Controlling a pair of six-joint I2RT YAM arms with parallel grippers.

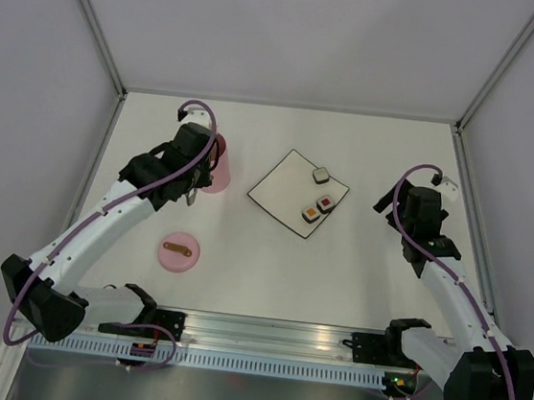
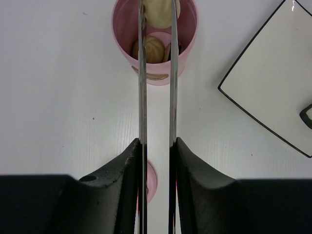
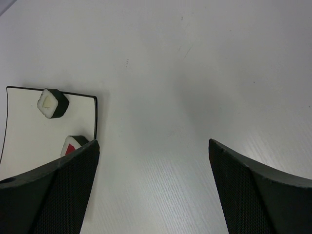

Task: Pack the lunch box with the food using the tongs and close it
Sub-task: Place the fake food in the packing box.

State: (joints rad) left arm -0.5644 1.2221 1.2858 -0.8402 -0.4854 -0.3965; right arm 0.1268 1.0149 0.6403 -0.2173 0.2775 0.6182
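The beige ball between the tong tips sits in the lunch box's open rim and would land inside. It is now time for my left gripper to open.
The pink lunch box point(image 1: 219, 177) stands upright at the back left, partly under my left arm. My left gripper point(image 2: 158, 144) point(image 1: 192, 184) is shut on the tongs point(image 2: 142, 97), whose two thin blades reach up over the box's open mouth point(image 2: 122, 29). A beige ball point(image 2: 160, 7) sits pinched between the tong tips above the opening. Another beige ball point(image 2: 152, 48) lies inside the box. Three sushi rolls point(image 1: 321, 175) point(image 1: 325, 204) point(image 1: 310, 213) rest on the white plate point(image 1: 283, 187). The pink lid point(image 1: 179, 252) lies flat near the front. My right gripper point(image 3: 152, 142) hangs open, empty, right of the plate.
The plate point(image 3: 24, 131) shows at the left of the right wrist view with two rolls point(image 3: 52, 103) point(image 3: 73, 145) near its edge. The plate's corner point(image 2: 273, 83) lies right of the lunch box. White walls enclose the table on three sides.
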